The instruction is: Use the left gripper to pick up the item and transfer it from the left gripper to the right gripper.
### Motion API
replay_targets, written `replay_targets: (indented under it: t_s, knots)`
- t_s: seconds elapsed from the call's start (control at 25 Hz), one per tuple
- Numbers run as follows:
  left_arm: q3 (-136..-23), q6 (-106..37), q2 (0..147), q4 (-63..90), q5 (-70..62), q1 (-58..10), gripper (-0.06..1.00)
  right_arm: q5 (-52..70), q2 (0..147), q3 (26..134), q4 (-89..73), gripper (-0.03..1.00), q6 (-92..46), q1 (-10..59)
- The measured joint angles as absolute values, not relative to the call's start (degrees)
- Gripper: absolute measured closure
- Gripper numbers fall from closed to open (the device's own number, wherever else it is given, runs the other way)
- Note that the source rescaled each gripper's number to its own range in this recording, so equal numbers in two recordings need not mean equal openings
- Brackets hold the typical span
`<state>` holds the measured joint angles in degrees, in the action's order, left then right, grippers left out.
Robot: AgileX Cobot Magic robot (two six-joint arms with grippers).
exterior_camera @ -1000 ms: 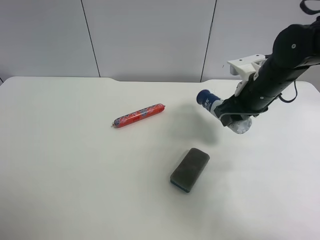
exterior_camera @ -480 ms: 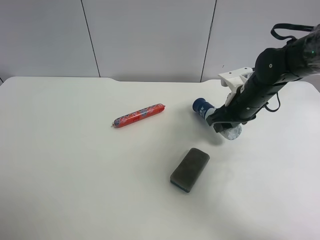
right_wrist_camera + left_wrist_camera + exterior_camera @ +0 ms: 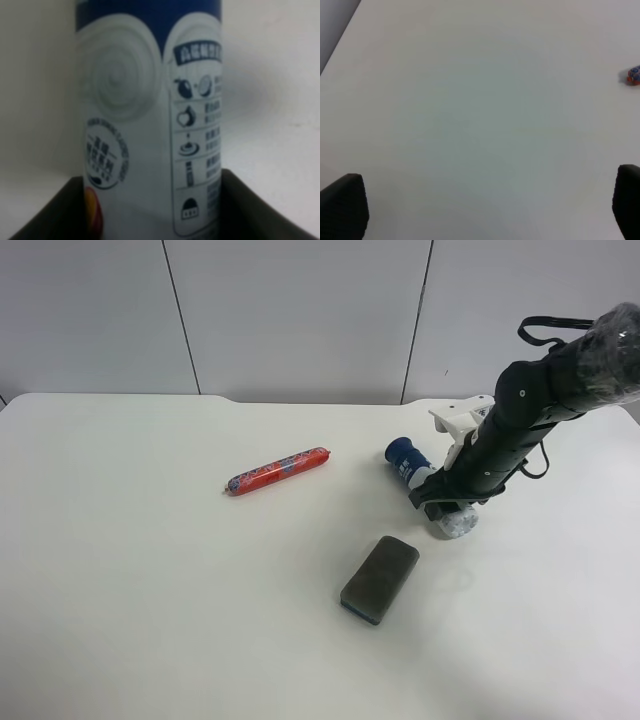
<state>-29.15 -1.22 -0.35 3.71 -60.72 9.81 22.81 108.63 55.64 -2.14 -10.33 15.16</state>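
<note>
The bottle lies flat, with its base and dark-blue cap [image 3: 399,451] both on the tabletop, so my right gripper needs to open and release it.
The item, a white bottle [image 3: 420,472] with a dark-blue cap, lies tilted in the right gripper [image 3: 446,498], cap toward the exterior high view's left. This arm carries a white bracket [image 3: 456,423] and stands at that view's right. The bottle's base is at or just above the table. In the right wrist view the bottle [image 3: 150,115] fills the frame, and the right gripper [image 3: 150,220] holds it between black jaws. The left gripper [image 3: 485,210] is open and empty over bare table, and it is out of the exterior high view.
A red sausage stick [image 3: 277,471] lies at the table's middle; its end shows in the left wrist view [image 3: 634,75]. A grey eraser block [image 3: 380,578] lies in front of the bottle. The white table [image 3: 150,570] ends at a grey back wall.
The right arm has moved down and toward the exterior high view's left with the bottle still in its jaws. The bottle now sits lower, near the tabletop.
</note>
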Motion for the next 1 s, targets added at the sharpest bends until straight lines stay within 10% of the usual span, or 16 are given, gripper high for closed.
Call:
replay_targets:
  t_s: [0.28, 0.44, 0.52, 1.0]
  knots:
    - [-29.2, -1.2, -0.4, 3.7, -60.7, 9.8, -0.05, 22.8, 108.7, 55.6, -2.1, 0.94, -10.3, 15.2]
    - [-29.2, -1.2, -0.4, 3.7, -60.7, 9.8, -0.05, 23.0, 108.7, 55.6, -2.1, 0.2, -10.3, 15.2]
    - [-29.2, -1.2, -0.4, 3.7, -60.7, 9.8, -0.05, 23.2, 108.7, 55.6, -2.1, 0.06, -10.3, 15.2]
    - [-29.2, -1.2, -0.4, 3.7, -60.7, 9.8, -0.05, 28.0, 102.4, 55.7, -2.1, -0.02, -10.3, 15.2]
